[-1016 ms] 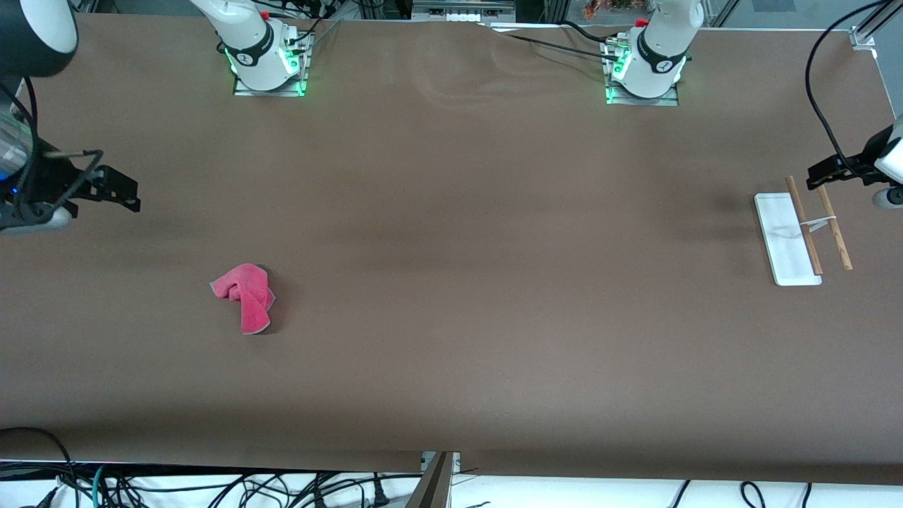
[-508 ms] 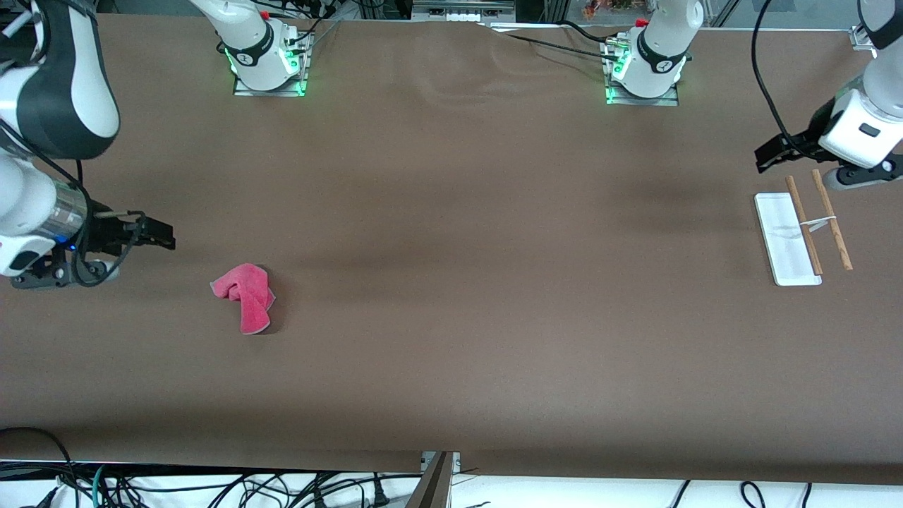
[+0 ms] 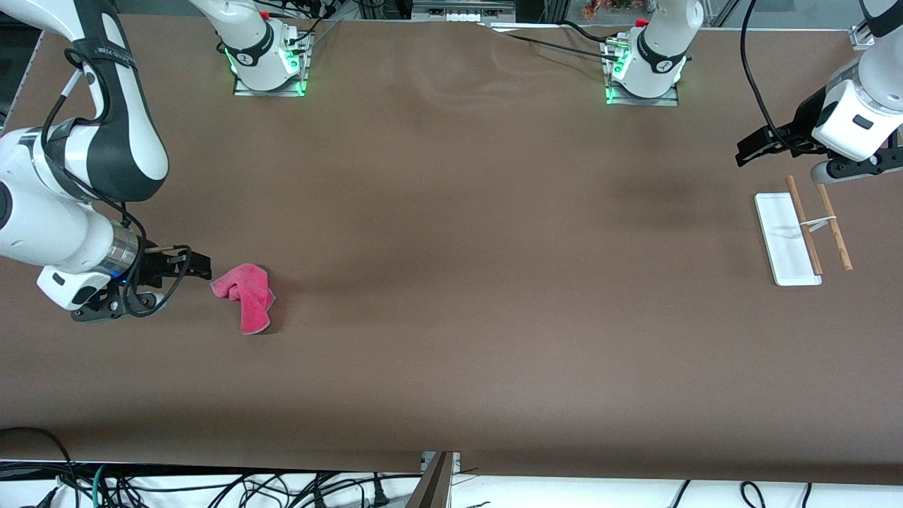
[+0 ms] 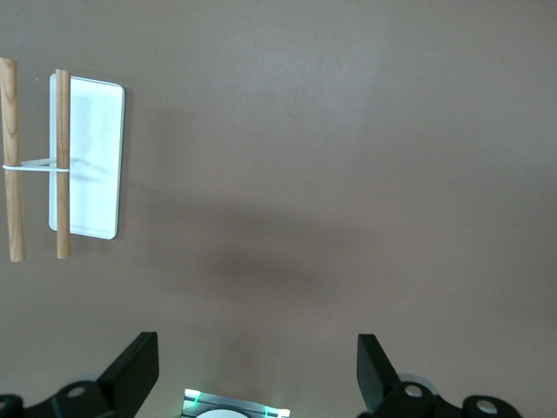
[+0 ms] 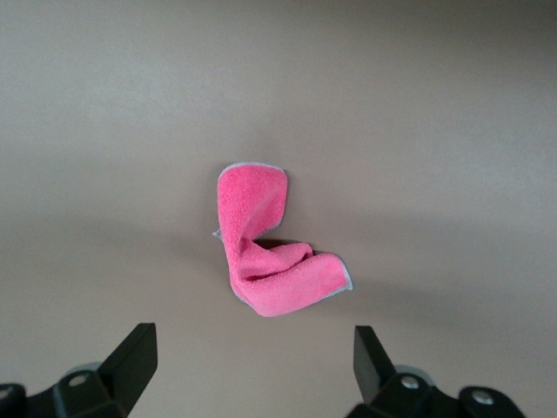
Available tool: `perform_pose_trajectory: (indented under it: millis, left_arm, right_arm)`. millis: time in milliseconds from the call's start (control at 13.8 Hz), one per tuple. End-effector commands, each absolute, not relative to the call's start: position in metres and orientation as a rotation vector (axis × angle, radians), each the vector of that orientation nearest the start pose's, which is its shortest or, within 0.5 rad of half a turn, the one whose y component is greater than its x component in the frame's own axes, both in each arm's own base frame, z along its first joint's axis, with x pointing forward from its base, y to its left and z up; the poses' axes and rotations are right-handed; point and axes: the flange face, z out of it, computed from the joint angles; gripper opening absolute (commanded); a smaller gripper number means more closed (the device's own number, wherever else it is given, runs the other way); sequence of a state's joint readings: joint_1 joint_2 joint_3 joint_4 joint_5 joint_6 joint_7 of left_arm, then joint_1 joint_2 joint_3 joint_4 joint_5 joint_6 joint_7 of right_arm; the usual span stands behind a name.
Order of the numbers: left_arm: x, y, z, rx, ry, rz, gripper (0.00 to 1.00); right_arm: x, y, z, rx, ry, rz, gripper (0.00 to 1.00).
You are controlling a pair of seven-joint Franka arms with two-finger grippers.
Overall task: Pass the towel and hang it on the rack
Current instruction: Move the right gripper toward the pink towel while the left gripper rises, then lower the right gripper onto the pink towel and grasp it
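Note:
My right gripper grabs the pink-red towel by its bunched middle [image 3: 252,293] next, to pass it on for hanging on the rack [image 3: 787,238].
The pink-red towel [image 3: 243,295] lies crumpled on the brown table toward the right arm's end; it also shows in the right wrist view [image 5: 265,257]. My right gripper [image 3: 192,267] is open and empty, up over the table near the towel, not touching it. The rack [image 3: 787,238], a white base with two brown rods [image 3: 834,226], stands toward the left arm's end; it also shows in the left wrist view [image 4: 85,157]. My left gripper [image 3: 753,149] is open and empty, up over the table beside the rack's end nearest the bases.
The two arm bases [image 3: 268,67] [image 3: 643,70] stand at the table's edge farthest from the front camera. Cables [image 3: 211,487] hang below the table's near edge. A black cable [image 3: 758,92] trails from the left arm.
My right arm has swung in from the table's end and come nearer the towel. My left arm has moved up and toward the bases, away from the rack's rods.

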State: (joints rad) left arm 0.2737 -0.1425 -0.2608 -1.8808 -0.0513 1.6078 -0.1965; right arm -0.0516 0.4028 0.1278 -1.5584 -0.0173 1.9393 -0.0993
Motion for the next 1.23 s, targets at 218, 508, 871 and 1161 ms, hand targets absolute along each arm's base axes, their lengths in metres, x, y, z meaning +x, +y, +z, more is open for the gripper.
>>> perform_pose_trajectory:
  millis: [218,508,871,1161]
  left_arm:
    - [0.51,-0.008,0.561,-3.142,-0.344,0.247,1.0]
    - [0.51,-0.01,0.566,-3.138,-0.334,0.236,1.0]
    - [0.509,-0.008,0.565,-3.138,-0.334,0.245,1.0]
    - [0.51,-0.008,0.565,-3.156,-0.219,0.242,1.0]
  right_arm:
    - [0.673,0.037,0.43,-3.086,-0.252,-0.008,1.0]
    - [0.687,0.04,0.381,-3.061,-0.236,-0.016,1.0]
    - [0.702,0.055,0.311,-3.048,-0.255,-0.046,1.0]
    - [0.711,0.067,0.256,-3.047,-0.242,-0.12,1.0]
